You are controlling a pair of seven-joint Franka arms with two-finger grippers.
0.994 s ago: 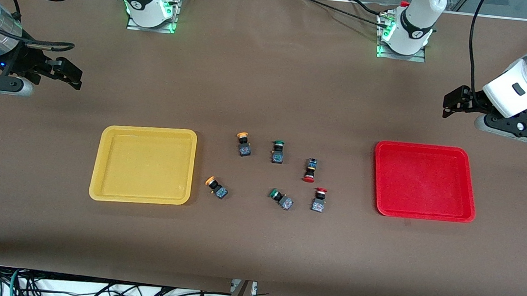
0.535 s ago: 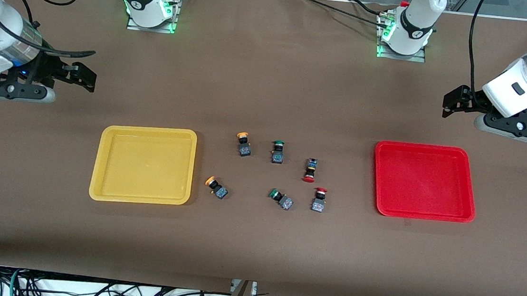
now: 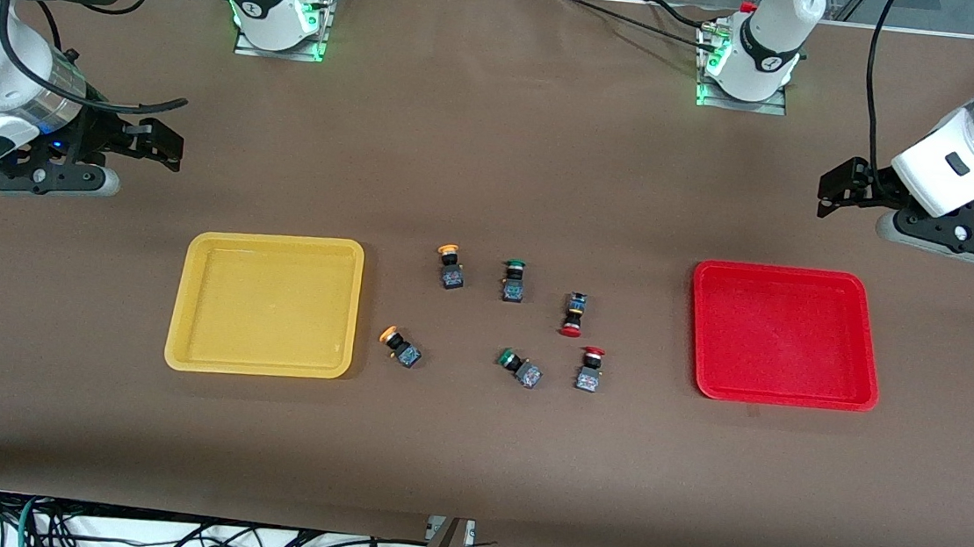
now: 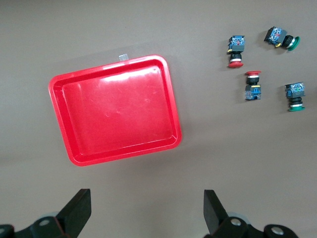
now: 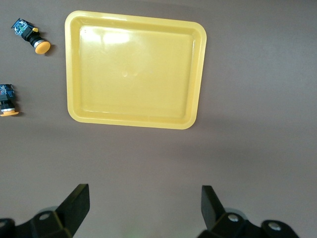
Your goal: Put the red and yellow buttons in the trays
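Observation:
The button's blue body is the part my right gripper should grab next, to put a yellow-capped button in the yellow tray (image 3: 269,239).
Two yellow-capped buttons (image 3: 450,266) (image 3: 399,346) lie beside the yellow tray (image 3: 269,239), toward the table's middle. Two red-capped buttons (image 3: 573,315) (image 3: 591,369) lie nearer the red tray (image 3: 791,274). Both trays hold nothing. My right gripper (image 3: 165,144) is open and empty over bare cloth at the right arm's end; its wrist view shows the yellow tray (image 5: 133,69) and both yellow buttons (image 5: 30,35) (image 5: 7,99). My left gripper (image 3: 831,191) is open and empty over bare cloth at the left arm's end; its wrist view shows the red tray (image 4: 116,109) and the red buttons (image 4: 235,51) (image 4: 252,85).
Two green-capped switches (image 3: 514,279) (image 3: 518,367) lie among the buttons, between the yellow and red ones. The arm bases (image 3: 276,13) (image 3: 748,63) stand at the table's edge farthest from the camera. Brown cloth covers the table.
My right arm has swung its open gripper toward the table's middle, closer to the yellow tray. The left arm, buttons and trays have not moved.

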